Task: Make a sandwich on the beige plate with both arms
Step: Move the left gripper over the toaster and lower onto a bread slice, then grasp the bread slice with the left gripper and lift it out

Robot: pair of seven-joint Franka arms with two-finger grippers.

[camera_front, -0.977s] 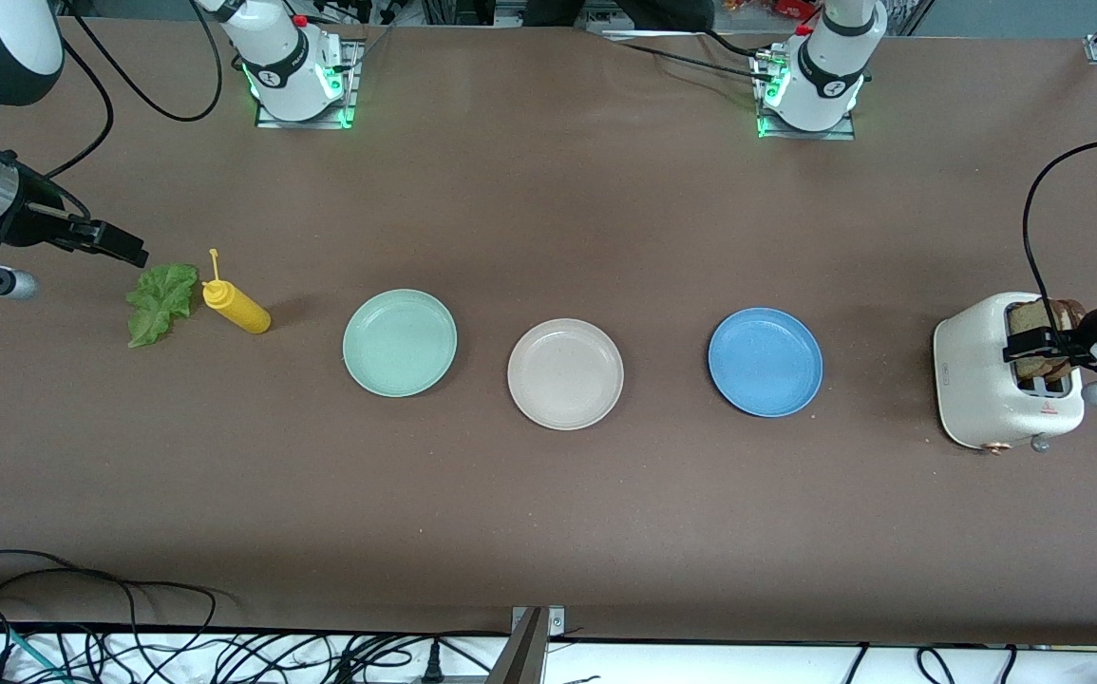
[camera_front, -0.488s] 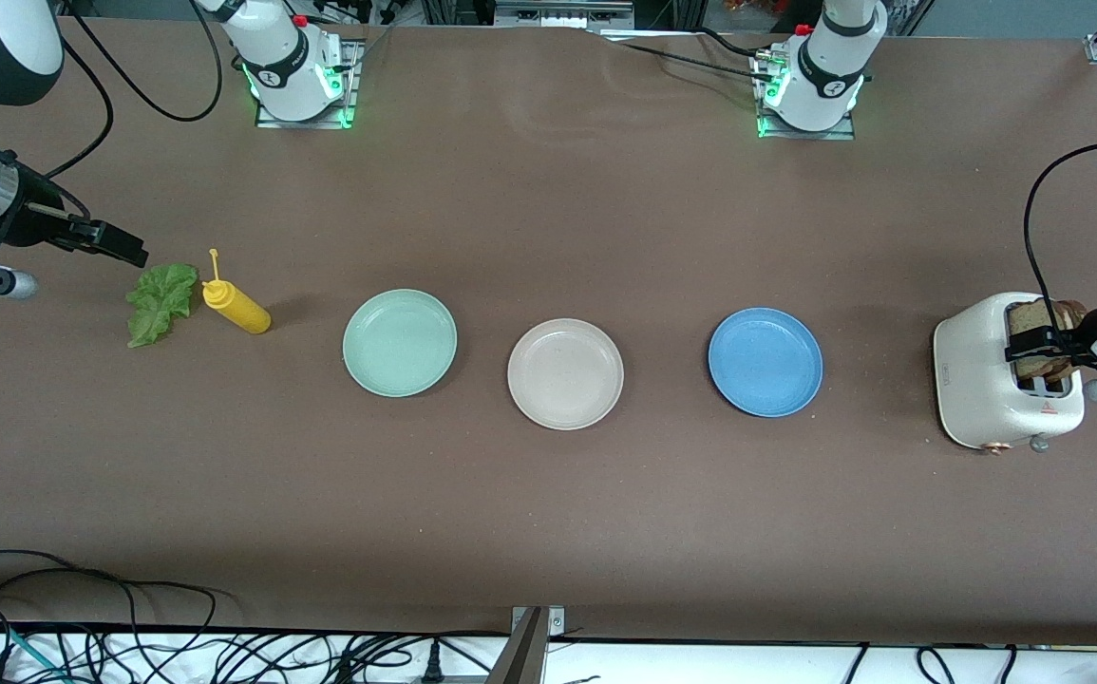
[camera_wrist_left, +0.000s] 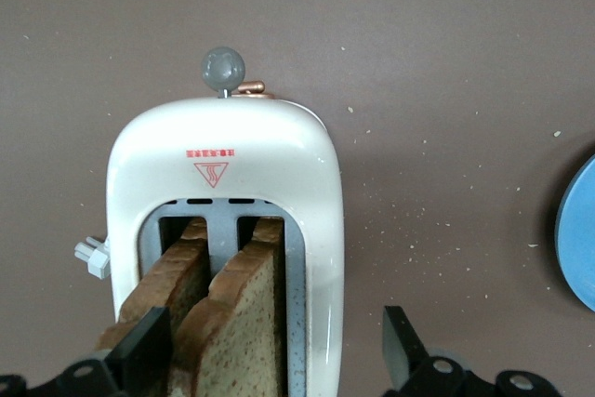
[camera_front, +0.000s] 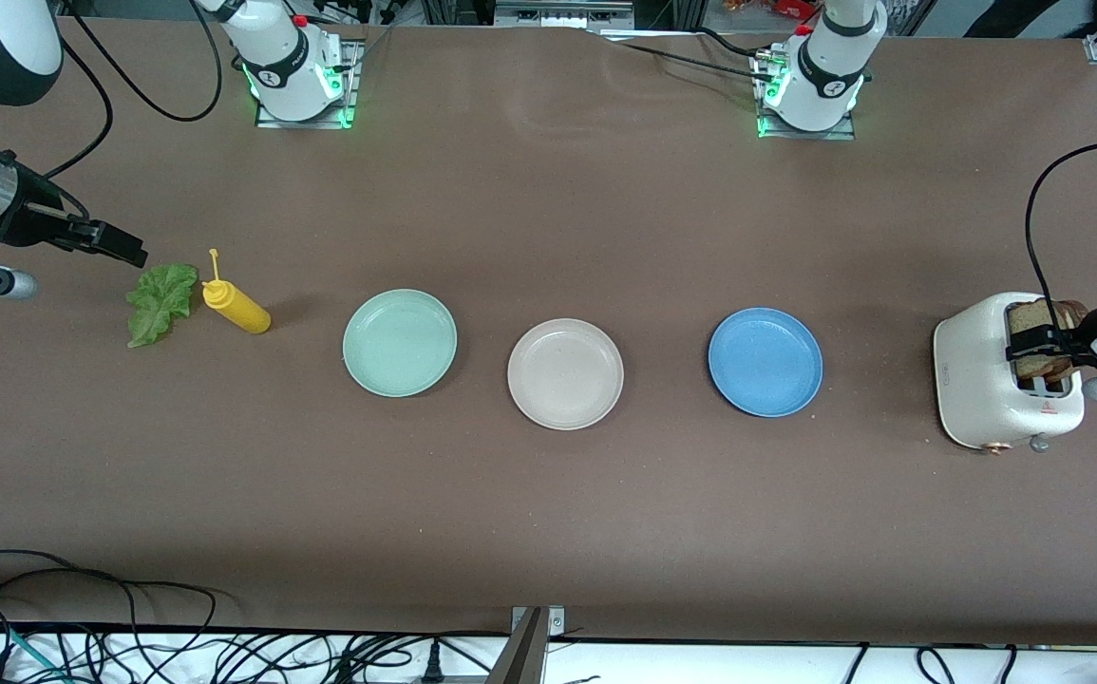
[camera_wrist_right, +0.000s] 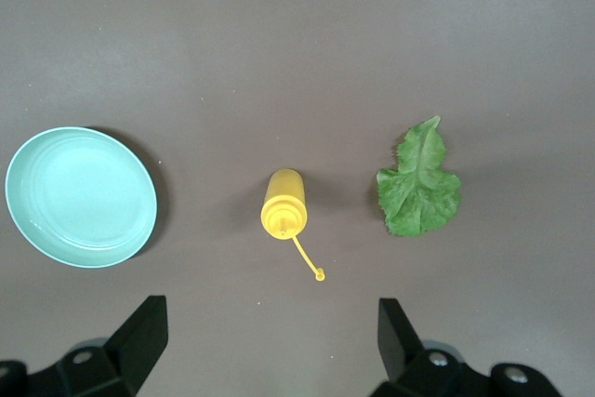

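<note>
My left gripper next grabs the bread slice nearer the blue plate by its exposed top crust end (camera_front: 1030,318), since the toaster (camera_front: 994,375) surrounds the slice's lower part.
The beige plate (camera_front: 565,373) lies bare mid-table between two other plates. Two brown-crusted bread slices (camera_front: 1042,318) (camera_wrist_left: 237,318) stand upright in the slots of a cream toaster (camera_front: 994,375) (camera_wrist_left: 223,183) at the left arm's end. My left gripper (camera_front: 1042,348) (camera_wrist_left: 271,352) hovers open over the toaster; one finger is by the outer slice, the other outside the toaster's side wall. A green lettuce leaf (camera_front: 163,302) (camera_wrist_right: 418,188) lies flat at the right arm's end. My right gripper (camera_front: 125,249) (camera_wrist_right: 270,341) hangs open and empty above the table by the leaf.
A yellow squeeze bottle (camera_front: 236,307) (camera_wrist_right: 284,204) stands upright between the lettuce and a mint-green plate (camera_front: 400,342) (camera_wrist_right: 79,197). A blue plate (camera_front: 765,361) (camera_wrist_left: 581,239) sits between the beige plate and the toaster. Crumbs dot the table near the toaster.
</note>
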